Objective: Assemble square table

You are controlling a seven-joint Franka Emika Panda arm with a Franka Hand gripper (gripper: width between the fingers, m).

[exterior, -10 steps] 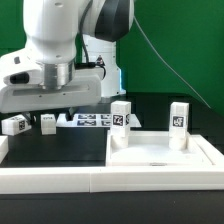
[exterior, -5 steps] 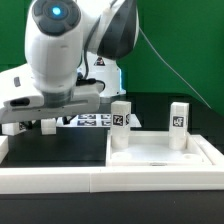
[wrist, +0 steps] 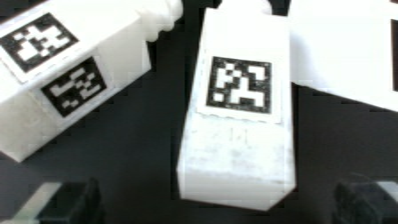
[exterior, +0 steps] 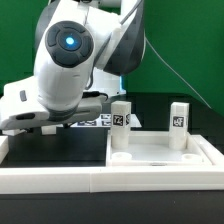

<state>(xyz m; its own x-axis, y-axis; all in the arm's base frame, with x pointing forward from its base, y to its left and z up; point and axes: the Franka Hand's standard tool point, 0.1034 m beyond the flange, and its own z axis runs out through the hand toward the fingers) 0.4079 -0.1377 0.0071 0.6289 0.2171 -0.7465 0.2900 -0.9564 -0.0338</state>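
The narrow peg of the middle white leg should stay free to enter the slab, so my gripper should next grab the leg by its plain end [wrist: 237,178].
The square white slab [exterior: 160,150] lies at the exterior view's front right, with two tagged white legs standing upright on its far corners [exterior: 121,122] [exterior: 179,120]. In the wrist view a loose white leg [wrist: 237,100] with a black-and-white tag lies on the black table. A second loose leg [wrist: 63,70] lies beside it. My gripper [wrist: 221,200] is open, with one dark finger [wrist: 71,200] on each side of the middle leg's near end, not touching it. In the exterior view the arm [exterior: 65,60] leans low over the table's left and partly hides both loose legs.
The marker board [exterior: 97,121] lies behind the arm. A white sheet that may be the same board shows in the wrist view [wrist: 347,50]. A long white rail [exterior: 50,180] runs along the front edge. A green backdrop stands behind.
The arm has tipped forward and swung lower over the table's left side. The loose legs seen there before are now partly hidden behind the hand.
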